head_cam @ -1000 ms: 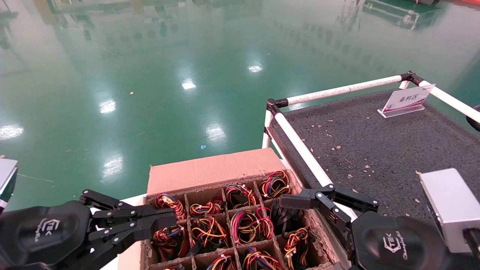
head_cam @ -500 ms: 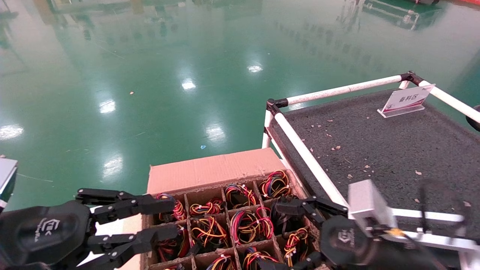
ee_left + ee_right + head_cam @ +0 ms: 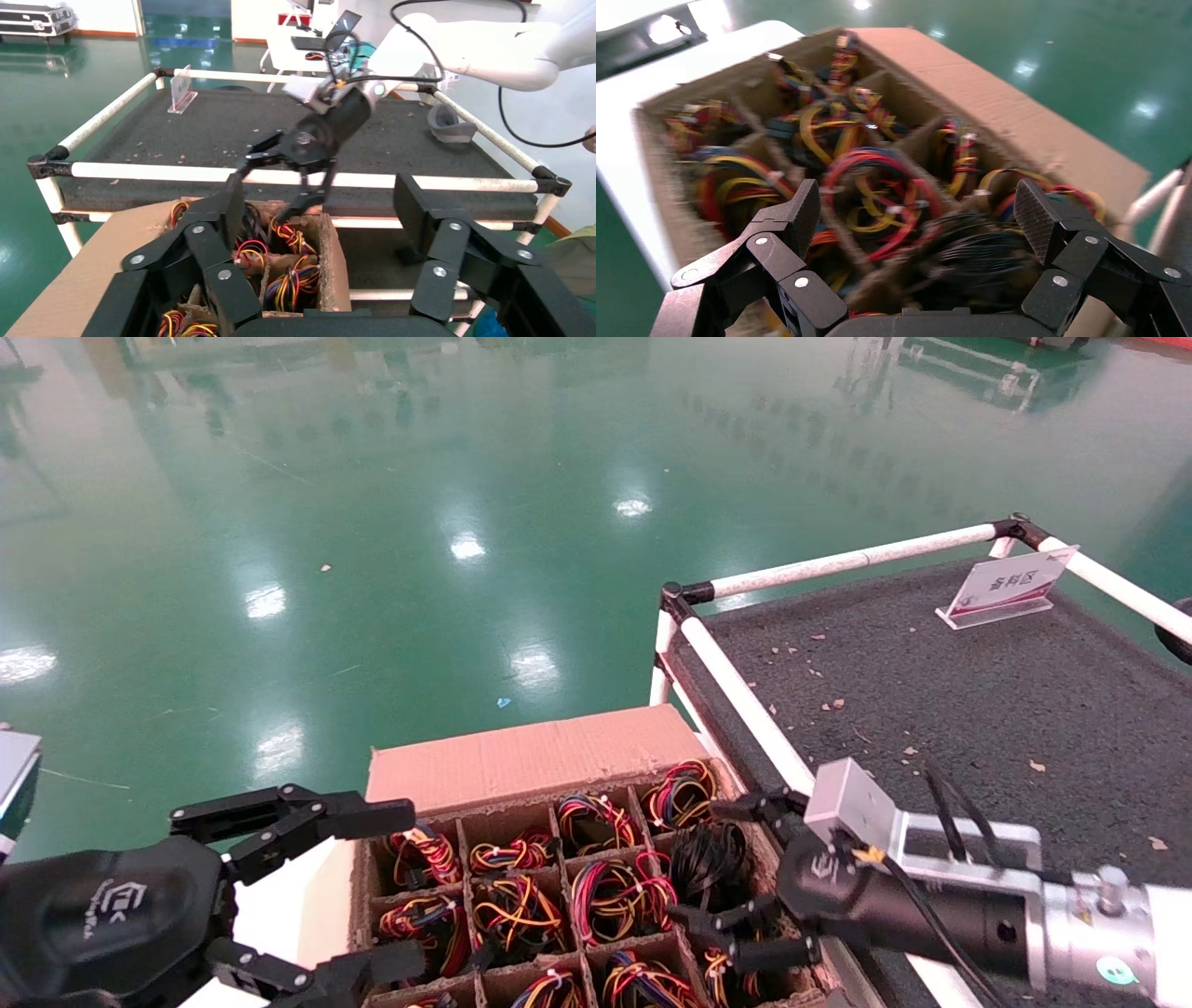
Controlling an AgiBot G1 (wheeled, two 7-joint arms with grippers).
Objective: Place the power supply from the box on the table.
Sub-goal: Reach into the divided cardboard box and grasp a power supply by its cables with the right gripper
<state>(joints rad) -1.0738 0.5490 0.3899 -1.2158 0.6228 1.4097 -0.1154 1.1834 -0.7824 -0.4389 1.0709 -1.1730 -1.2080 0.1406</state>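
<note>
My right gripper's fingers are still above the black cable bundle (image 3: 972,261) in its cardboard cell (image 3: 895,281) and closing now would miss, so they should shift about 6 cm across and about 1 cm lower before closing on the bundle.
The box (image 3: 521,761) is a brown carton with a cardboard grid, at the bottom centre of the head view. Most cells hold red-yellow-orange wire bundles (image 3: 615,894). The power supply (image 3: 710,861) shows only as a black cable bundle in a cell by the box's right wall; its metal body is hidden. My right gripper (image 3: 722,876) hovers open over that cell, one finger on each side of the black cables (image 3: 975,263). My left gripper (image 3: 396,889) is open wide at the box's left wall, holding nothing. The table (image 3: 931,691) is to the right.
A white pipe rail (image 3: 745,700) with black corner joints runs between the box and the table. A clear sign card (image 3: 1006,587) stands at the table's far side, and cardboard crumbs lie on its top. A grey bowl-like object (image 3: 450,125) sits near the table's far rail.
My right arm swung left from the table edge, and its open gripper now sits over the black cable cell. The left gripper opened wider and stayed at the box's left wall.
</note>
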